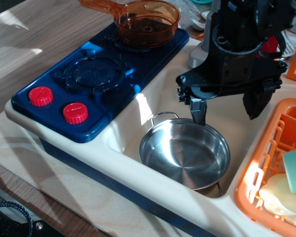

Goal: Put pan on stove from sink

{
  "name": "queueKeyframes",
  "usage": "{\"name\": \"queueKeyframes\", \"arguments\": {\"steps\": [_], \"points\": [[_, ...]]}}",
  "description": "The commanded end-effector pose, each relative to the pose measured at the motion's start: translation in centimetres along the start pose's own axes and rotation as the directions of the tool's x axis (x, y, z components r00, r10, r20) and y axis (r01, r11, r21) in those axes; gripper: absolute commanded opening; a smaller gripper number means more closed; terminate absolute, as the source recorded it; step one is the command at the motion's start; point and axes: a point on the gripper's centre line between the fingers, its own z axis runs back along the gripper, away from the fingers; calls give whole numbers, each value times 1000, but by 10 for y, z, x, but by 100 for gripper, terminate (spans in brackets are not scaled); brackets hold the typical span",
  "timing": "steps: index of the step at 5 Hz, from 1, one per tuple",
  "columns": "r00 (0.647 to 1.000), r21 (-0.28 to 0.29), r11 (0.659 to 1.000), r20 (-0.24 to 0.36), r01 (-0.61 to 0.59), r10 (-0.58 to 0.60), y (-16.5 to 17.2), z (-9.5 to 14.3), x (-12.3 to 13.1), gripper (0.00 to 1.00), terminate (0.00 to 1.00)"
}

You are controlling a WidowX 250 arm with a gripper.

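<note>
The pan [185, 153] has to get from the sink onto the stove [96, 74], so the robot's gripper will next pick it up by its rim between the wire handles.
The shiny steel pan [185, 153] lies flat in the cream-beige sink [138, 116], one wire loop handle toward the stove and one at the near rim. The dark blue stove [96, 74] with two red knobs is to the left. My gripper [227, 111] is open, its black jaws wide apart, hanging over the far edge of the pan. The left finger tip [199, 114] is just above the pan's far rim; the right finger [255, 104] is over the sink near the orange rack. The gripper holds nothing.
A transparent orange saucepan [145, 19] sits on the stove's far burner. An orange dish rack [276, 168] with a teal and a cream item borders the sink on the right. A red-capped object [271, 44] stands behind the arm. Wooden tabletop lies to the left.
</note>
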Motion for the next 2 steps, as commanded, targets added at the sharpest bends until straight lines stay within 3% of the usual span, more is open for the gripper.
{"name": "queueKeyframes", "arguments": {"steps": [1,2], "points": [[996,-35,996,-5,-87,87,3,-5,-2,100,0],[992,-36,991,4,-129,129,9,-13,-7,100,0]]}}
